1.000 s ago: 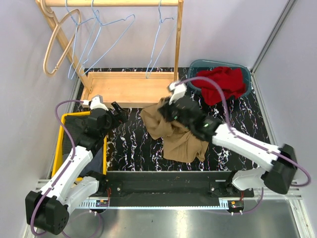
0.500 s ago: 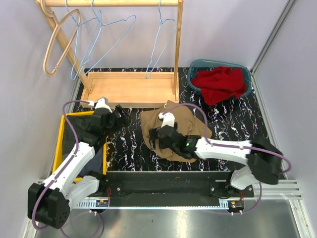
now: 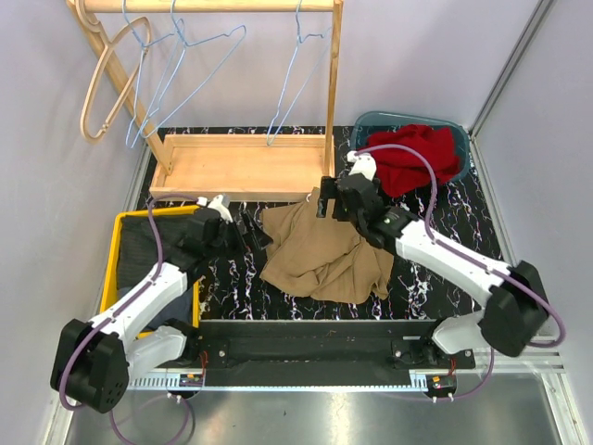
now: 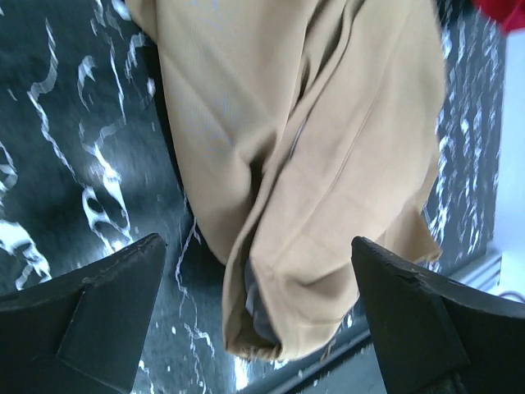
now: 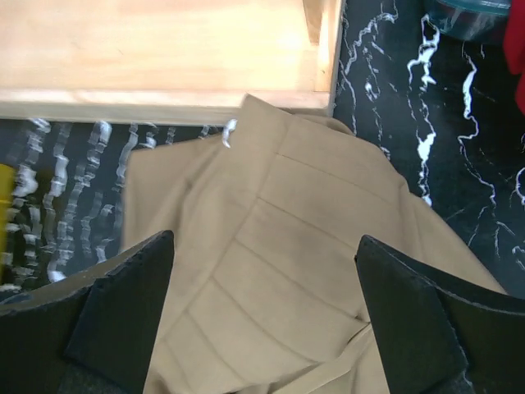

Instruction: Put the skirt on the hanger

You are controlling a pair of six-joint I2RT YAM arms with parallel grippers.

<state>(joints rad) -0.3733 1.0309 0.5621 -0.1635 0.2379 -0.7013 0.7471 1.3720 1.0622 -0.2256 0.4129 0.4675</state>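
Observation:
My left gripper grabs the tan skirt (image 3: 320, 258) at the end of its folded, open edge (image 3: 269, 273) next, to stretch that opening for the hanger.
The tan skirt (image 3: 320, 258) lies crumpled on the black marbled table, with nothing holding it. My right gripper (image 3: 326, 200) hovers open over its far edge, close to the wooden rack base; in the right wrist view (image 5: 264, 238) the pleated skirt (image 5: 312, 197) fills the space below the spread fingers. My left gripper (image 3: 252, 232) stands open at the skirt's left edge, and its wrist view (image 4: 256, 242) looks down on a folded hem of the skirt (image 4: 279, 148). A blue wire hanger (image 3: 289, 83) hangs from the rack's rail, with more hangers (image 3: 176, 79) to its left.
The wooden rack base (image 3: 241, 165) lies behind the skirt. A teal basin (image 3: 366, 122) holding a red cloth (image 3: 412, 156) stands at the back right. A yellow bin (image 3: 112, 269) with dark fabric sits at the left. A wooden hanger (image 3: 104, 88) hangs far left.
My right gripper opened and let the lifted skirt drop onto the table, then drew back toward the rack. My left gripper moved right, up to the skirt's left edge.

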